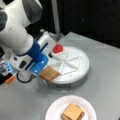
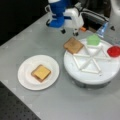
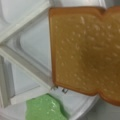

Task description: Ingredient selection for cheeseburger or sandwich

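The robot's gripper should next grab the bread square by its outer edge, so that it can top the sandwich stack (image 1: 73, 112) on the white paper plate.
A tan-brown bread square (image 2: 73, 45) lies flat on the near rim of the white divided tray (image 2: 87, 77), partly overhanging its edge; it shows in both front views (image 1: 49, 73) and fills about the right half of the wrist view (image 3: 82, 50). My gripper (image 2: 69, 32) hangs just above and behind it, fingers apart, nothing between them. In a front view the arm's blue and white hand (image 1: 38, 65) covers the fingers. On the white paper plate (image 2: 25, 75) sits the sandwich stack (image 2: 41, 73), a yellow cheese square on top of a brown bread square, also seen on the plate (image 1: 53, 110) as a stack (image 1: 73, 112).
A red round disc (image 2: 114, 51) (image 1: 58, 48) and a green leaf-like piece (image 2: 93, 40) (image 3: 45, 107) lie in other compartments of the tray (image 1: 82, 72). Raised white dividers (image 3: 25, 65) cross the tray. The grey table ends at a dark edge at a front view's bottom left.
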### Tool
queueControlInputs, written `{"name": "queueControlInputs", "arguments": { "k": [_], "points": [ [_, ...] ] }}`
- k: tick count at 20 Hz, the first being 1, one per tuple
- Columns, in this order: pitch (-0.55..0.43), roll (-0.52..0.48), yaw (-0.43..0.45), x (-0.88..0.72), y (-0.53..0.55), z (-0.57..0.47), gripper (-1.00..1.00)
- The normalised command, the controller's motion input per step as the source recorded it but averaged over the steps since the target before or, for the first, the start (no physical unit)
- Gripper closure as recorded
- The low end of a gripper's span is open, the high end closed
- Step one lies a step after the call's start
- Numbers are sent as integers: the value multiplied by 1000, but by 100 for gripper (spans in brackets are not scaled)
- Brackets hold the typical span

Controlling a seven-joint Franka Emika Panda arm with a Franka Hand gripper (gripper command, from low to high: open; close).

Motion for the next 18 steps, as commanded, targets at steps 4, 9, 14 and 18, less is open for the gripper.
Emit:
{"name": "queueControlInputs", "arguments": {
  "k": [4, 9, 14, 18],
  "points": [
    [64, 518, 155, 147, -197, -83, -100],
    [38, 528, 191, 168, -327, -122, -100],
    [40, 523, 133, 215, -337, -31, -100],
    [67, 548, 126, 294, -302, 26, -100]
  ]
}}
